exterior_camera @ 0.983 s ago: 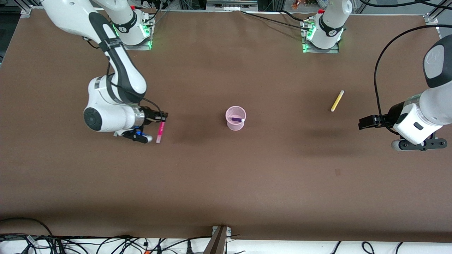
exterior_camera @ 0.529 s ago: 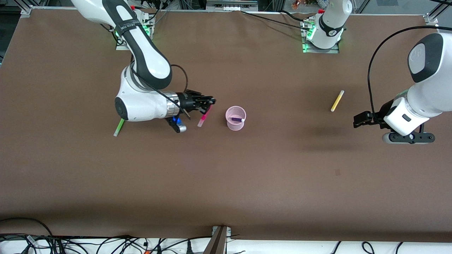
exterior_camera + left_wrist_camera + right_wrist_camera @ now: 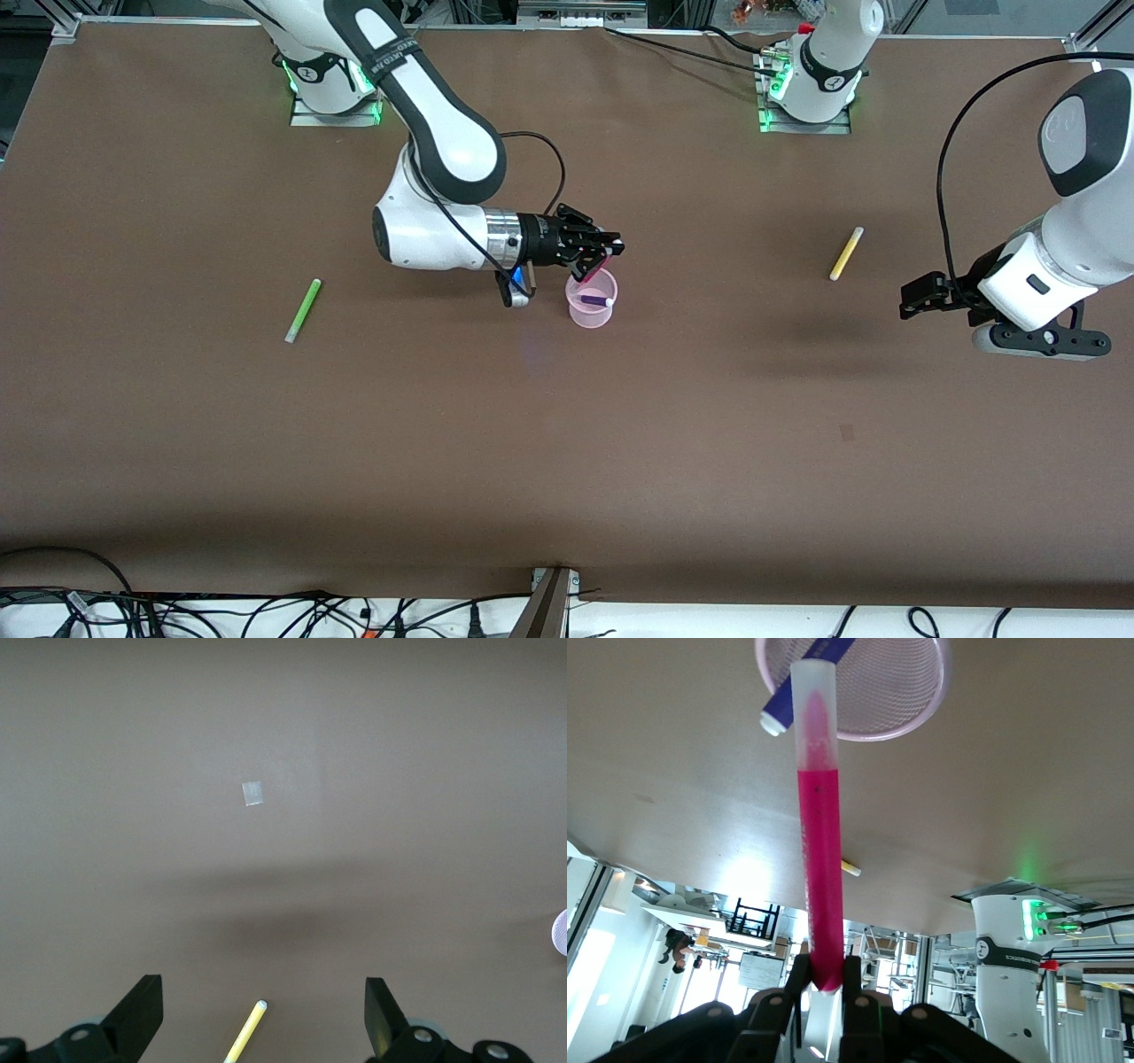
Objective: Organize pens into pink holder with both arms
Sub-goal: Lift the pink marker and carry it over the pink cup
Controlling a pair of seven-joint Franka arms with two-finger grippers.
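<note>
The magenta-pink pen's pale end (image 3: 815, 709) hangs short of the pink holder's opening (image 3: 886, 687) in the wrist view. The pen should be lowered about 6 cm into the holder's opening by my right gripper next, before its release.
My right gripper (image 3: 609, 249) is shut on the magenta-pink pen (image 3: 819, 842) at its coloured end. It holds the pen's pale end over the mouth of the pink holder (image 3: 592, 312), which also shows in the right wrist view (image 3: 895, 691). The dark purple pen (image 3: 595, 301) lies inside the holder. The green pen (image 3: 303, 310) lies on the table toward the right arm's end. The yellow pen (image 3: 846, 253) lies toward the left arm's end. My left gripper (image 3: 912, 298) is open and empty above the table beside it. The yellow pen's tip (image 3: 248, 1032) shows between the left gripper's fingers (image 3: 142, 1010).
The brown table (image 3: 567, 443) stretches wide on all sides of the holder. A small pale square mark (image 3: 253, 794) sits on the table surface in the left wrist view. Cables hang along the table's front edge (image 3: 266, 611).
My right gripper has carried the magenta-pink pen from near the green pen across to above the pink holder, uncovering the green pen. My left arm shifted slightly, its gripper staying near the yellow pen.
</note>
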